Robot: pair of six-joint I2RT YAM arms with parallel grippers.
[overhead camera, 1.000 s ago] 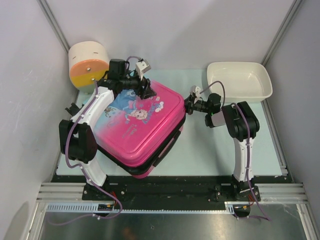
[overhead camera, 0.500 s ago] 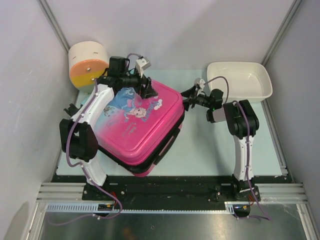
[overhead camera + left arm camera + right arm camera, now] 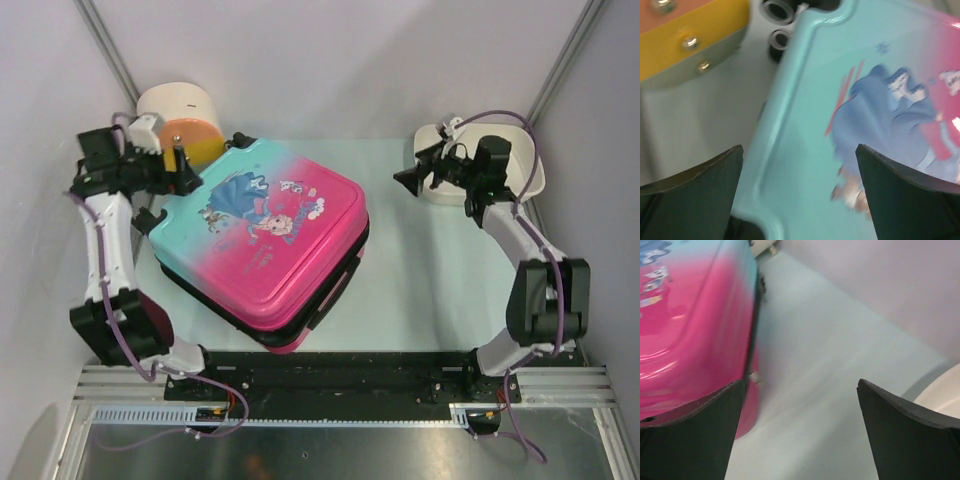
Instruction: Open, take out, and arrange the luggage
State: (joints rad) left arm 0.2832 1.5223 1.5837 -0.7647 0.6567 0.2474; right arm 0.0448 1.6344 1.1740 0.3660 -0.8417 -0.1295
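The luggage needs to be pulled straight for opening. My right gripper needs to grab the black handle on its pink side for that.
The luggage lies flat and closed on the pale mat, teal at its rear left and pink toward the front, with a cartoon print on the lid. My left gripper is open just off the teal rear-left corner, between the suitcase and the drawer box. In the left wrist view its open gripper frames the teal lid, and nothing is held. My right gripper is open to the right of the suitcase, apart from it. The right wrist view has this gripper over bare mat, the pink shell at the left.
A cream-and-orange drawer box stands at the rear left, close to the left gripper, and shows again in the left wrist view. A white basin sits at the rear right behind the right wrist. Grey walls close in on three sides.
Both arms have pulled back from the suitcase, the left out to the left, the right back toward the basin. Both grippers have opened; the suitcase stays put.
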